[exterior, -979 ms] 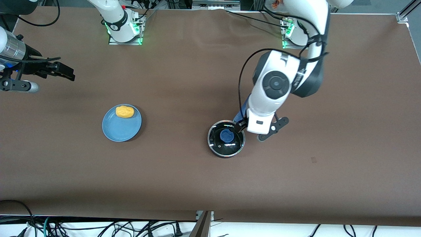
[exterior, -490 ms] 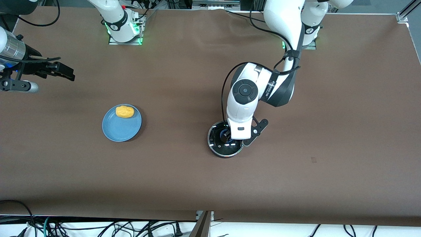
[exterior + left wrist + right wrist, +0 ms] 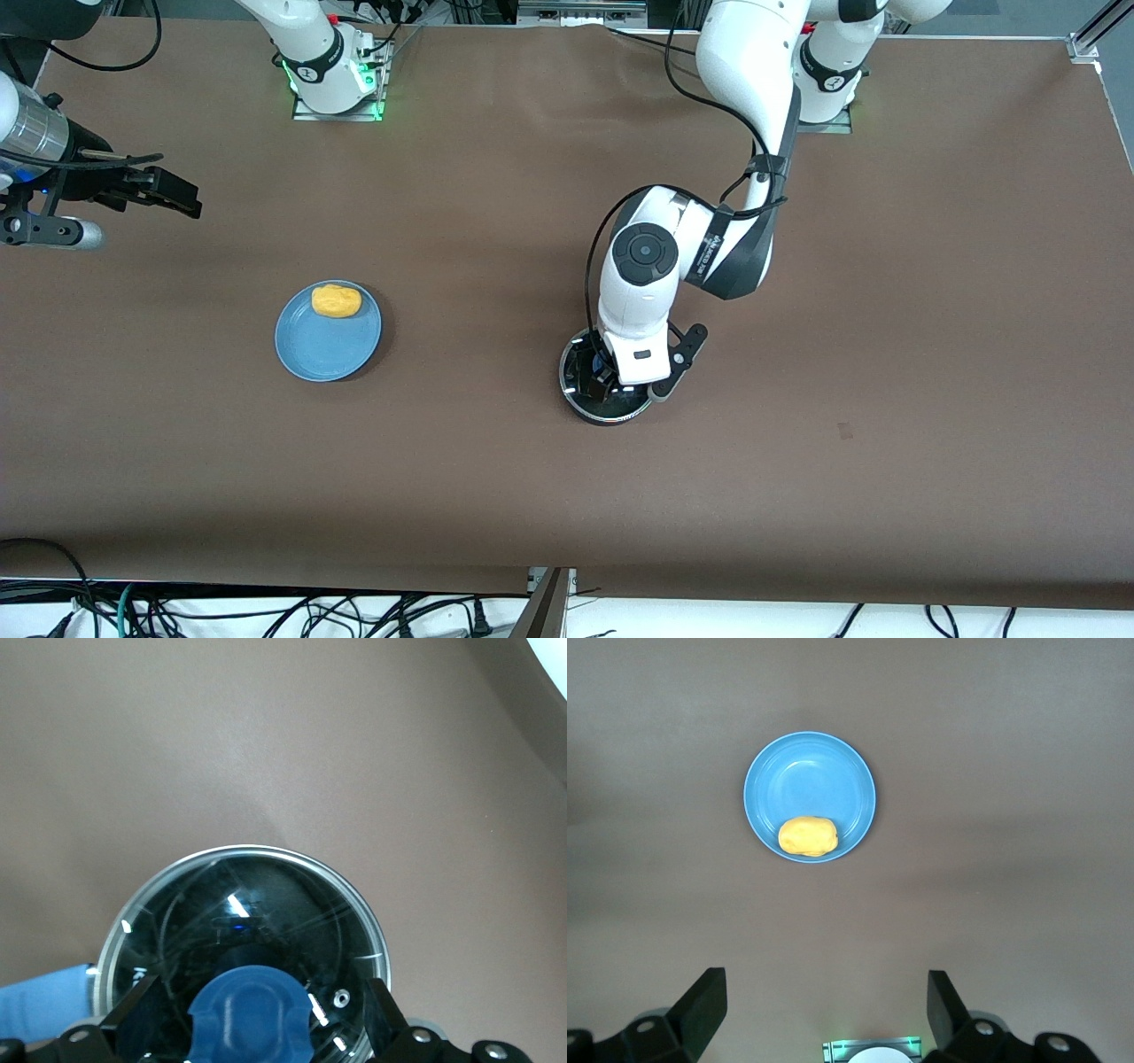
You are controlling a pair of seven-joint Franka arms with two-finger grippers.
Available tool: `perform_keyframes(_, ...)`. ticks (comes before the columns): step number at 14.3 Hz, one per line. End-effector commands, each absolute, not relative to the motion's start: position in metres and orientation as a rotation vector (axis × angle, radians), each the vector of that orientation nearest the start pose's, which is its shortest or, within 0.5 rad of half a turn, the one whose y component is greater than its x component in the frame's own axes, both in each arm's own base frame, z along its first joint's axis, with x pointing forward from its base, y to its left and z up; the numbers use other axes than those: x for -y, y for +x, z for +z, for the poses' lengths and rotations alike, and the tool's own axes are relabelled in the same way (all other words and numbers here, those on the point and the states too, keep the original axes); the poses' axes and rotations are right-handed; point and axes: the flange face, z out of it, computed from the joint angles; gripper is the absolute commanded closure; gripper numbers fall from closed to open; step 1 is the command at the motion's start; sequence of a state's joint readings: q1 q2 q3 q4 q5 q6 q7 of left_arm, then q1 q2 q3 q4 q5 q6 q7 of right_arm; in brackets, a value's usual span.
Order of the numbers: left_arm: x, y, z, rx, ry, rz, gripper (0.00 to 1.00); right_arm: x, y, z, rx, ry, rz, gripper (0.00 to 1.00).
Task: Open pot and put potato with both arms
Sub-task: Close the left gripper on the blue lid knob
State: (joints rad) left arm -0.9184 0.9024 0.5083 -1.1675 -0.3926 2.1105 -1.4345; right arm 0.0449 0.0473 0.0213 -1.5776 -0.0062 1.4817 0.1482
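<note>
The blue knob (image 3: 252,1019) of the glass lid (image 3: 252,904) is below my left gripper's fingers in the left wrist view, so they would miss if I closed now. I need to lower my left gripper first.
The black pot (image 3: 599,415) stands mid-table with its glass lid (image 3: 578,370) on. My left gripper (image 3: 604,377) is over the lid. In the left wrist view it (image 3: 257,1026) is open, with one finger (image 3: 133,1005) on each side of the lid's blue knob (image 3: 251,1014), apart from it. The pot's blue handle (image 3: 44,1003) shows at the edge. The yellow potato (image 3: 336,301) lies on a blue plate (image 3: 330,347). My right gripper (image 3: 184,198) waits open and empty in the air at the right arm's end. Its wrist view shows the potato (image 3: 807,835) and plate (image 3: 824,771).
The brown table (image 3: 496,478) holds only the pot and the plate. The arm bases (image 3: 335,84) stand along its edge farthest from the front camera. The left arm's elbow (image 3: 735,257) hangs over the table beside the pot.
My left arm has swung toward the right arm's end, bringing its gripper from beside the pot to over the lid, fingers around the knob. The right arm has not moved.
</note>
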Motion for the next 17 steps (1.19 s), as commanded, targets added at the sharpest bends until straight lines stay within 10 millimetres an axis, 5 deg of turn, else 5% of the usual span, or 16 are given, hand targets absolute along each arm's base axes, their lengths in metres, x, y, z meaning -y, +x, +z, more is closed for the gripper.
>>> perform_keyframes(1, 0.444, 0.645, 0.299, 1.607, -2.839, -0.191, 0.00, -0.035, 0.560, 0.592, -0.126, -3.148, 0.211, 0.00)
perform_keyframes(10, 0.451, 0.644, 0.277, 1.538, -2.838, -0.196, 0.00, -0.032, 0.562, 0.591, -0.124, -3.152, 0.206, 0.00)
perform_keyframes(17, 0.447, 0.638, 0.274, 1.389, -2.850, -0.121, 0.00, -0.044, 0.574, 0.571, -0.092, -3.151, 0.243, 0.00)
